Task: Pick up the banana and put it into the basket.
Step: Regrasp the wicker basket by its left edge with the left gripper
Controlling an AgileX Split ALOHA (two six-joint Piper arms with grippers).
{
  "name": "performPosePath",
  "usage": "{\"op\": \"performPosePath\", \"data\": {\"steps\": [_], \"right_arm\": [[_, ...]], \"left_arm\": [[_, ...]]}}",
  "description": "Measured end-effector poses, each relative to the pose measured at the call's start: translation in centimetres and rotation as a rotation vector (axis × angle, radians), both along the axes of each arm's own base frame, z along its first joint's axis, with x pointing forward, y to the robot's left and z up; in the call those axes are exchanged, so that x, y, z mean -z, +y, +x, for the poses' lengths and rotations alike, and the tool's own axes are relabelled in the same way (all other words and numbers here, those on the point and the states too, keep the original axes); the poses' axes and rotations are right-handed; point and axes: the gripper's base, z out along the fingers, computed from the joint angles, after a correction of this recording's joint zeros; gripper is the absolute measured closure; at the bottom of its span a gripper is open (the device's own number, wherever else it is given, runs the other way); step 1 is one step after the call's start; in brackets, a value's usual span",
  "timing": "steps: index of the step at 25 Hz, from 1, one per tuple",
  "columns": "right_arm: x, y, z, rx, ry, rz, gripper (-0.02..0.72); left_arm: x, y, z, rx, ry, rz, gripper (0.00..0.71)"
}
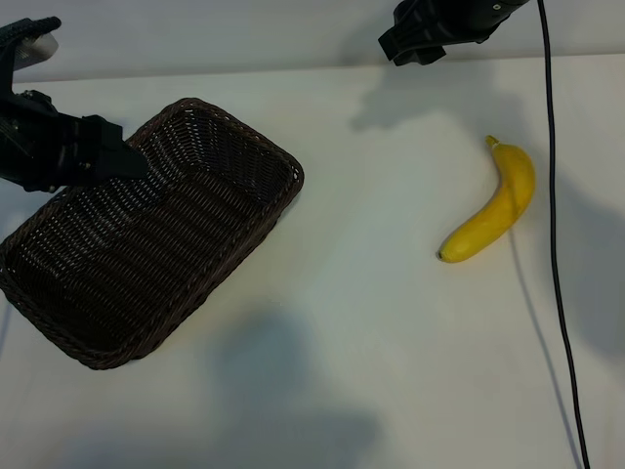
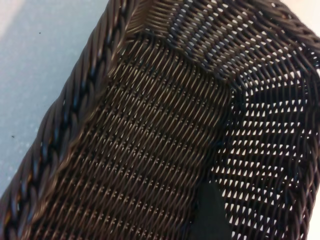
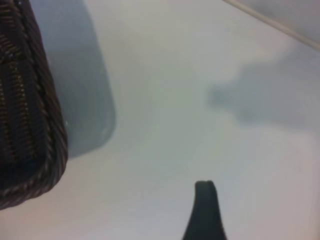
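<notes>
The left gripper should grab the basket by its thin woven end next, because the basket is far wider than the robot's fingers.
The yellow banana (image 1: 496, 210) lies alone on the white table at the right, its stem pointing away. At the left sits the dark brown wicker basket (image 1: 166, 244), turned at a slant and with nothing in it. My left gripper (image 1: 115, 156) hovers over the basket's far left rim, open and holding nothing. The left wrist view looks down into the basket's weave (image 2: 150, 140), with one dark finger (image 2: 212, 215) showing. My right gripper (image 1: 415, 44) hangs open at the table's far edge, well back from the banana. One of its fingers (image 3: 205, 210) shows above bare table beside the basket's corner (image 3: 30, 125).
A black cable (image 1: 557, 244) runs down the right side of the table, just past the banana. White table surface (image 1: 371, 293) stretches between basket and banana. The back wall meets the table along the far edge.
</notes>
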Motion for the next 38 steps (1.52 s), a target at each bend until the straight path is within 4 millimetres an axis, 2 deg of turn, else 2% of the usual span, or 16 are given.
{"op": "performPosePath", "data": {"steps": [7, 15, 18, 21, 24, 28, 33, 38], "right_arm": [[0.0, 0.0, 0.0, 0.000, 0.001, 0.000, 0.135], [0.0, 0.0, 0.0, 0.000, 0.002, -0.001, 0.135], [0.0, 0.0, 0.0, 0.000, 0.002, -0.001, 0.135], [0.0, 0.0, 0.0, 0.000, 0.002, -0.001, 0.135], [0.0, 0.0, 0.0, -0.001, 0.002, -0.001, 0.135], [0.0, -0.1, 0.0, -0.001, -0.001, -0.009, 0.135], [0.0, -0.1, 0.0, -0.002, -0.004, -0.015, 0.135], [0.0, -0.1, 0.0, -0.002, -0.003, -0.017, 0.135]], "left_arm": [[-0.9, 0.5, -0.5, -0.169, 0.046, -0.007, 0.153], [-4.3, 2.9, -4.4, -0.477, 0.066, 0.170, 0.153], [-4.2, 3.2, -5.9, -0.552, 0.078, 0.177, 0.153], [-2.0, 3.1, -7.0, -0.582, 0.138, 0.175, 0.153], [1.6, 3.1, -8.5, -0.602, 0.218, 0.187, 0.153], [4.4, 3.1, -9.9, -0.625, 0.255, 0.188, 0.153], [5.7, 3.1, -10.3, -0.670, 0.225, 0.166, 0.153], [6.0, 3.2, -9.8, -0.713, 0.174, 0.139, 0.153]]}}
